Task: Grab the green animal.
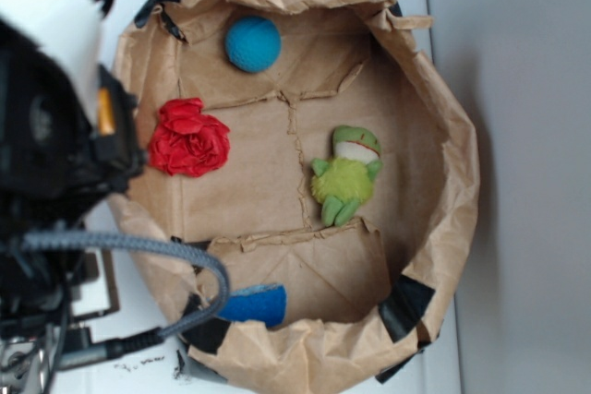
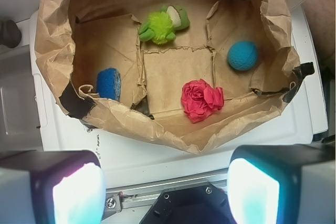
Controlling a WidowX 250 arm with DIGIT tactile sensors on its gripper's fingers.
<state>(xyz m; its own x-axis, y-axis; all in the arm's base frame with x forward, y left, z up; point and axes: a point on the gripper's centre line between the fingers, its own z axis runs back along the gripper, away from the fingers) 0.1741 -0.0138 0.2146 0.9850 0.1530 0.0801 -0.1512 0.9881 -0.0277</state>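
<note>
I need to grab the green animal. My gripper should grip its fuzzy lime body (image 1: 343, 184) below the head (image 1: 356, 141) next.
The green animal (image 1: 346, 177) is a small plush frog with a lime fuzzy body, darker green head and limbs and a white face. It lies on the floor of the brown paper bag (image 1: 452, 136), right of centre. In the wrist view the frog (image 2: 163, 24) lies at the far side of the bag (image 2: 52, 51). My gripper (image 2: 165, 195) is open and empty, its two pads (image 2: 79, 195) wide apart. It hangs high above the white surface, outside the bag's near rim, well away from the frog. In the exterior view only the arm's body (image 1: 46, 136) shows at the left.
A red fabric rose (image 1: 189, 138) lies at the bag's left, a blue ball (image 1: 252, 43) at the top, a blue cloth piece (image 1: 254, 304) at the bottom. In the wrist view the rose (image 2: 201, 99) is nearest, with the ball (image 2: 242, 55) and the cloth piece (image 2: 108, 83). Crumpled bag walls stand all round.
</note>
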